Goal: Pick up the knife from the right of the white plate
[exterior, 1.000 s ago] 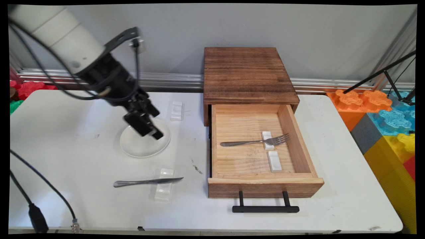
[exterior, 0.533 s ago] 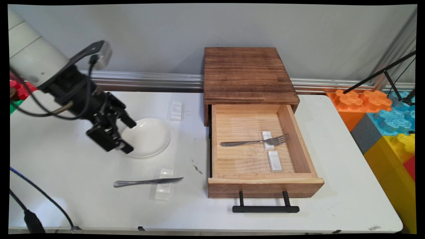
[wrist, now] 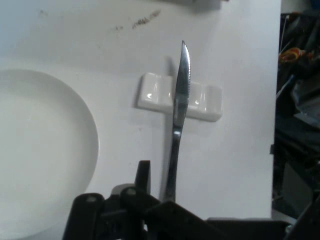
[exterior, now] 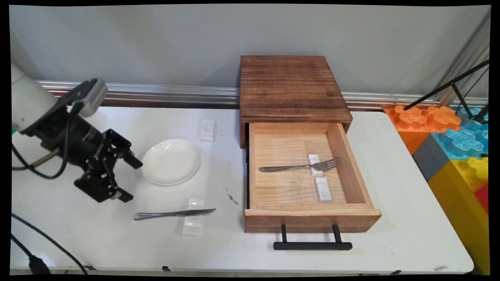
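Observation:
My gripper grabs the steel knife by its handle [exterior: 153, 215] next, to lay it beside the fork in the open drawer.
My gripper [exterior: 130, 180] hangs open and empty over the table's left part, just left of the white plate [exterior: 171, 161] and a little behind the handle end of a metal knife [exterior: 172, 213]. The knife lies across a white rest [exterior: 193, 222] near the front edge. In the hand view the knife [wrist: 177, 125] runs up from between my fingers, blade pointing away, over the rest [wrist: 202, 97]. One finger [wrist: 144, 175] shows beside the handle, and the plate [wrist: 40, 150] lies at the left.
A dark wooden cabinet [exterior: 291, 86] stands at the back, with its pale drawer [exterior: 312, 220] pulled out. Inside lie a fork [exterior: 300, 168] on a white rest [exterior: 314, 164] and a spare rest [exterior: 323, 189]. Another rest [exterior: 208, 130] sits behind the plate. Coloured foam blocks [exterior: 449, 128] border the right.
The gripper has swung left and towards the near side, from over the plate to beside it, closer to the knife's handle. Nothing on the table has moved.

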Controlling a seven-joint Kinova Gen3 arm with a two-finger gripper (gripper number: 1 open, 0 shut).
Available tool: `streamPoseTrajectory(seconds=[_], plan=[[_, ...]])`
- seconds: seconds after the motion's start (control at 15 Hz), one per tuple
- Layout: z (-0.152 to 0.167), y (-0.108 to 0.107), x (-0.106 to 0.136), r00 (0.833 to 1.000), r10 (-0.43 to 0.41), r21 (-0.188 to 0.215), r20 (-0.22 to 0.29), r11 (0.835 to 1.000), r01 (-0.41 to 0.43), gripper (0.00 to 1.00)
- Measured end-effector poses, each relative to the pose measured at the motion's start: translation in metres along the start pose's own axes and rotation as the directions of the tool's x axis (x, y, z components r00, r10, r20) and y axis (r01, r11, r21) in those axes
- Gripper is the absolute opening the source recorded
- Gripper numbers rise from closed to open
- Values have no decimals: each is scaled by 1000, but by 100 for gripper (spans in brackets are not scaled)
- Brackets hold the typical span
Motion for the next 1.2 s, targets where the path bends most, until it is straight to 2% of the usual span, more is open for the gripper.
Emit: streamPoseTrajectory(seconds=[0.47,1.2], plan=[[43,-8,-38,998,58,19,-8,998,-57,100],[100,-22,-74,987,135,16,-86,991,-134,100]])
